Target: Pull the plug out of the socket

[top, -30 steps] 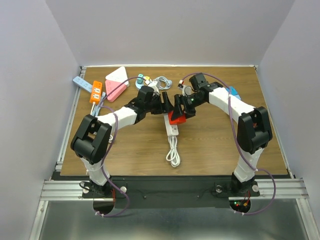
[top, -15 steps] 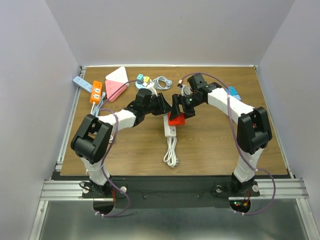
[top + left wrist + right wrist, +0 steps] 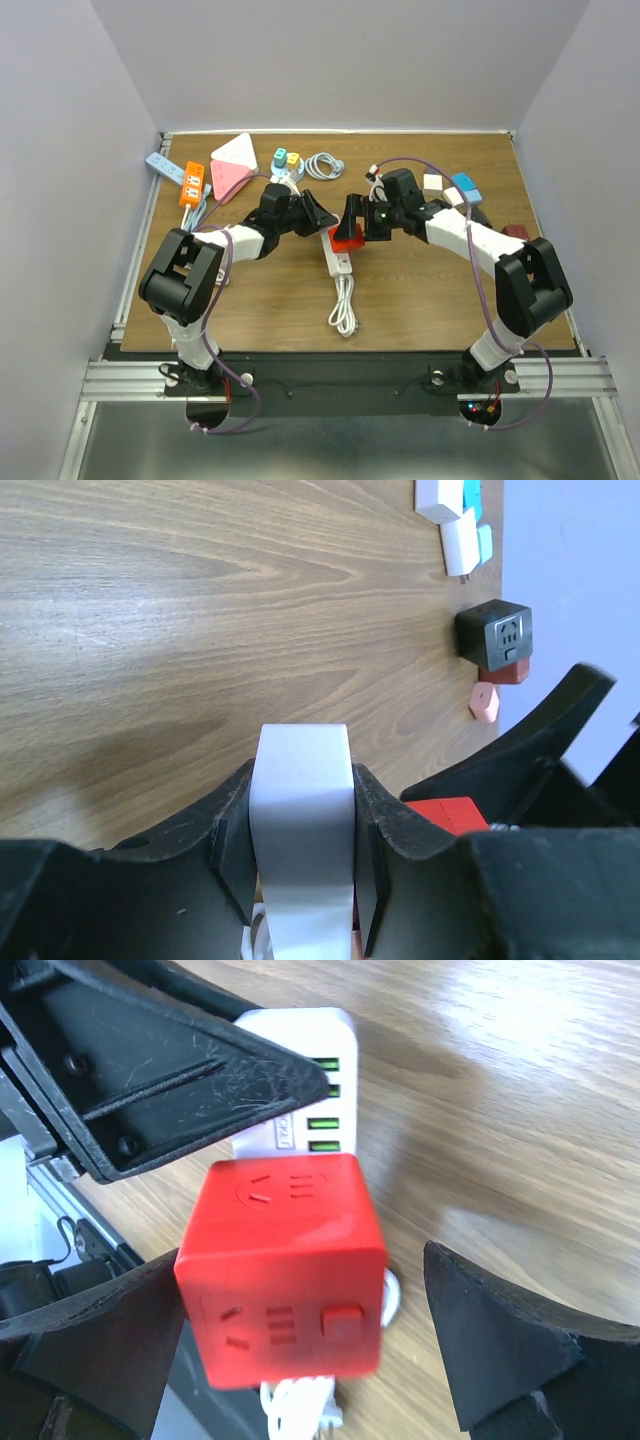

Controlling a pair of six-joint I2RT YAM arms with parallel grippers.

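Next, my right gripper grabs the red cube plug (image 3: pixel 347 237) (image 3: pixel 284 1270) across its opposite sides, to pull the plug off the socket.
A white power strip (image 3: pixel 342 262) lies mid-table, its coiled cable (image 3: pixel 343 305) trailing toward me. A red cube plug (image 3: pixel 347 237) sits over the strip's far end. I cannot tell whether its pins are in the socket. My left gripper (image 3: pixel 300 815) is shut on the strip (image 3: pixel 300 780), with black fingers (image 3: pixel 235 815) pressed on both sides. My right gripper (image 3: pixel 300 1265) stands open around the red cube (image 3: pixel 285 1260). The cube looks blurred, rests near one finger, and is clear of the other finger (image 3: pixel 500 1340). The strip's green ports (image 3: pixel 322 1100) show behind it.
Along the back edge lie an orange strip (image 3: pixel 191 183), a blue strip (image 3: pixel 165 167), a pink-and-white triangle (image 3: pixel 232 165), a coiled white cord (image 3: pixel 322 165) and small adapters (image 3: pixel 286 160). To the right are a black cube socket (image 3: pixel 495 635) and white and blue adapters (image 3: pixel 455 185).
The right gripper has opened and let go of the red cube, and that arm swung toward the near right. The left gripper closed on the white strip and shifted slightly left.
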